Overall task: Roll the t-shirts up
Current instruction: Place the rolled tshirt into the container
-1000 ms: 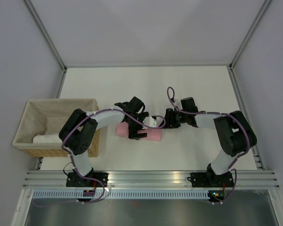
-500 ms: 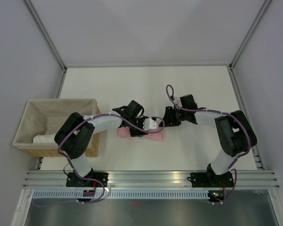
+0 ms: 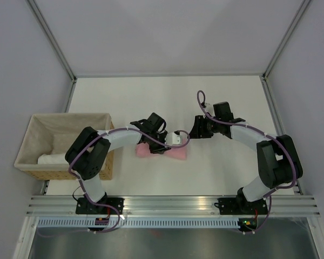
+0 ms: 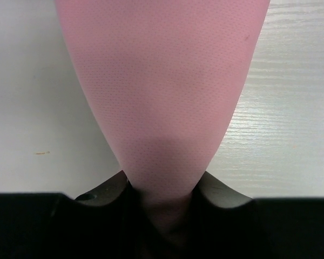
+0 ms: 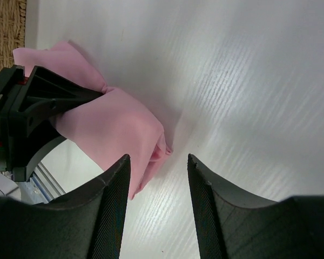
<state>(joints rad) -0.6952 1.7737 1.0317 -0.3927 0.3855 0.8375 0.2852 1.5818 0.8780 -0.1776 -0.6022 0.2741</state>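
Note:
The pink roll [image 3: 175, 153] [image 4: 163, 91] would come up off the table if I lifted my left gripper now, because my left gripper is closed on the fabric.
The light-pink t-shirt [image 3: 179, 155] lies as a short roll on the white table, just right of the basket. My left gripper [image 3: 156, 145] comes down over the roll's middle. In the left wrist view the pink fabric [image 4: 162, 81] narrows to a pinch where the left gripper [image 4: 162, 183] is shut on it. My right gripper [image 3: 193, 129] hovers just off the roll's right end. In the right wrist view the right gripper [image 5: 159, 162] is open with the pink roll's end and bare table showing between its fingers. The roll's end [image 5: 119, 127] lies beyond its left finger, with the left arm's black gripper [image 5: 38, 102] clamped on the fabric.
A wicker basket [image 3: 35, 135] with a cloth liner stands at the table's left edge, holding a white rolled cloth [image 3: 51, 158]. Metal frame posts rise at the table's back corners, and a rail runs along the near edge by the arm bases.
My left gripper has gone from wide open over the roll to pinching it. My right gripper has drawn back a little up and to the right, away from the roll's end.

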